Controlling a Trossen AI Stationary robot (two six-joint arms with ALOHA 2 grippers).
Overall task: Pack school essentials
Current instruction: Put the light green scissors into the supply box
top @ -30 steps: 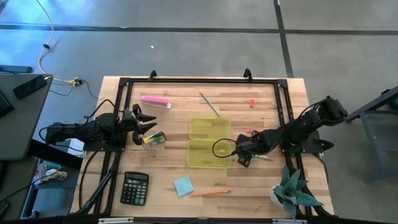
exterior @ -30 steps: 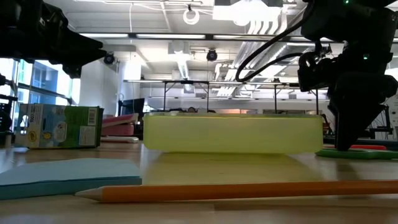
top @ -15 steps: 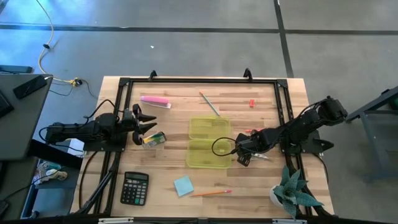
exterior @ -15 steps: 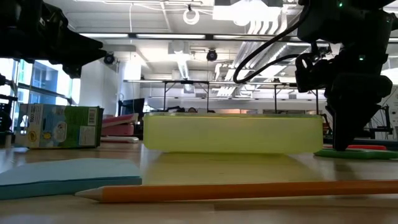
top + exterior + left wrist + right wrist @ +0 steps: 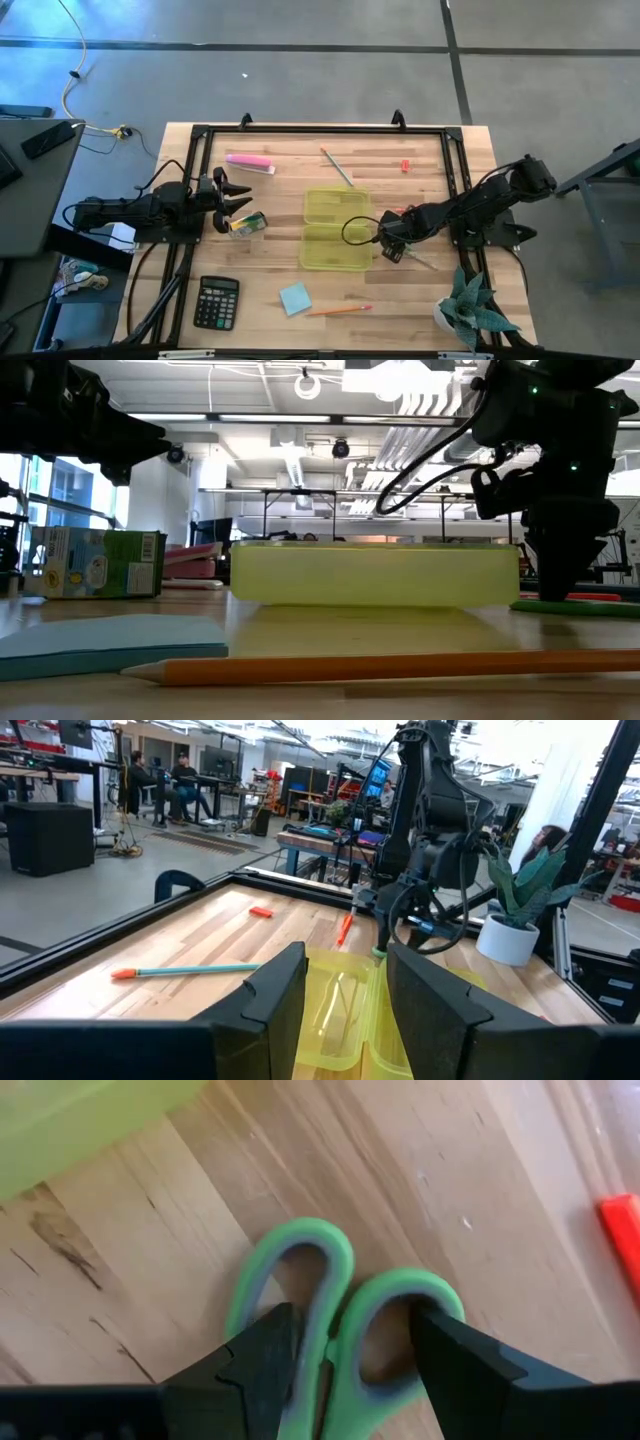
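Note:
I should grab the scissors (image 5: 330,1330) next with my right gripper by the inner bars of the handle loops, because the loops spread wide but those inner bars run close together.
Green-handled scissors (image 5: 330,1330) lie flat on the table just right of the translucent yellow-green case (image 5: 337,228); they also show in the low view (image 5: 572,606). My right gripper (image 5: 392,242) is open above their handles and points down. My left gripper (image 5: 234,204) is open and empty at the left, just beside the small crayon box (image 5: 247,224). The light-blue note pad (image 5: 295,298) and the orange pencil (image 5: 340,311) lie near the front edge. The greenish pencil (image 5: 337,167) and the tiny red piece (image 5: 406,165) lie at the far side. My right gripper comes at the scissors from above, with one fingertip (image 5: 265,1360) over the left handle loop (image 5: 300,1250) and the other over the right loop (image 5: 440,1295). The scissors lie flat on the wood. I cannot tell whether the fingertips touch the loops' rims.
A pink bar (image 5: 250,162) lies at the far left and a calculator (image 5: 216,302) at the near left. A potted plant (image 5: 470,310) stands at the near right. An orange-red stick (image 5: 402,212) lies beside the right gripper. A black frame (image 5: 320,130) runs around the table.
My right gripper has shifted a little toward the table's far edge, staying over the scissors' handles. The scissors' blades now point out toward the near right. My left arm has kept still.

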